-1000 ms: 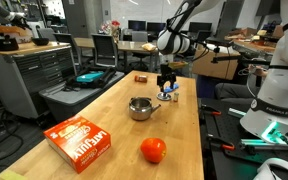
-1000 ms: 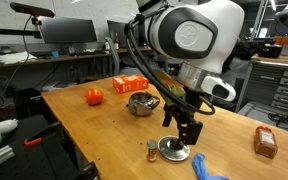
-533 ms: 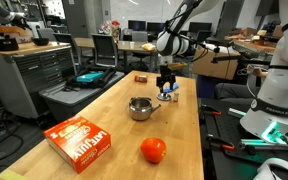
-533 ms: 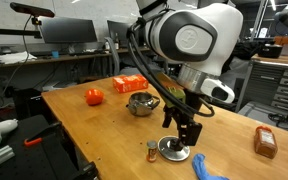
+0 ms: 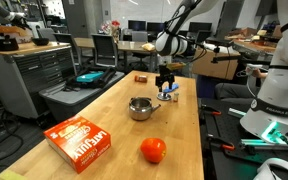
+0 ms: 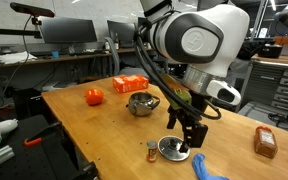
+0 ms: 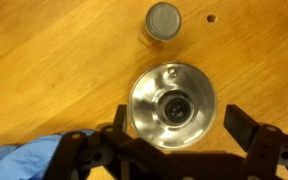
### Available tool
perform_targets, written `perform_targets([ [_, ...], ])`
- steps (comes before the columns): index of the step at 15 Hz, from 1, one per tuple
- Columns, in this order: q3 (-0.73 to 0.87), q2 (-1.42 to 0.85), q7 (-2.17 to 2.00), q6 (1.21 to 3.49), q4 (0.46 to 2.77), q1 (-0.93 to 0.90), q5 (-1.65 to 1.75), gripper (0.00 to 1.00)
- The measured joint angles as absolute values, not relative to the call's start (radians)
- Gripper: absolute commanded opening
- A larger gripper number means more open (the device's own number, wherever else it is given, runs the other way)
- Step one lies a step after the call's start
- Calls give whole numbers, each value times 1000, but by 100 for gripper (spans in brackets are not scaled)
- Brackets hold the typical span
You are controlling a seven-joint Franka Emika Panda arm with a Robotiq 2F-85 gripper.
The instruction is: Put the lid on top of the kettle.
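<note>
The lid would stay flat on the wooden table if I lifted my gripper now, because my open fingers are wide of its knob (image 5: pixel 165 95) (image 7: pixel 177 109).
The round silvery lid (image 7: pixel 172 105) lies flat on the wooden table, its knob up; it also shows in an exterior view (image 6: pixel 172 149). My gripper (image 7: pixel 174 132) hangs straight above it, open, one finger on each side of the lid, not touching it. In the exterior views the gripper (image 6: pixel 184 143) (image 5: pixel 166 85) is low over the table. The small steel kettle (image 5: pixel 140 108) (image 6: pixel 140 104) stands open-mouthed mid-table, well away from the lid.
A small spice jar with a grey cap (image 7: pixel 163 19) (image 6: pixel 152 150) stands next to the lid. A blue cloth (image 7: pixel 24 162) (image 6: pixel 206 166) lies beside the gripper. An orange-red fruit (image 5: pixel 153 150), an orange box (image 5: pixel 80 140) and a brown object (image 6: pixel 265 142) sit on the table.
The arm has shifted slightly over the lid. The lid and the kettle have not moved.
</note>
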State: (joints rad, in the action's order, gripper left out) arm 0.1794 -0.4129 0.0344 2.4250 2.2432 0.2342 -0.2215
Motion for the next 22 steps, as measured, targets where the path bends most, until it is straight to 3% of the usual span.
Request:
perform_targets([
  [4,179,-435,33,2425,2228,235,-221,82],
  [7,177,-447,33,2425,2223,235,-221,47],
  [12,174,-451,32,2425,2222,235,-221,10],
  [22,170,-438,30,2378,2222,238,-222,13],
])
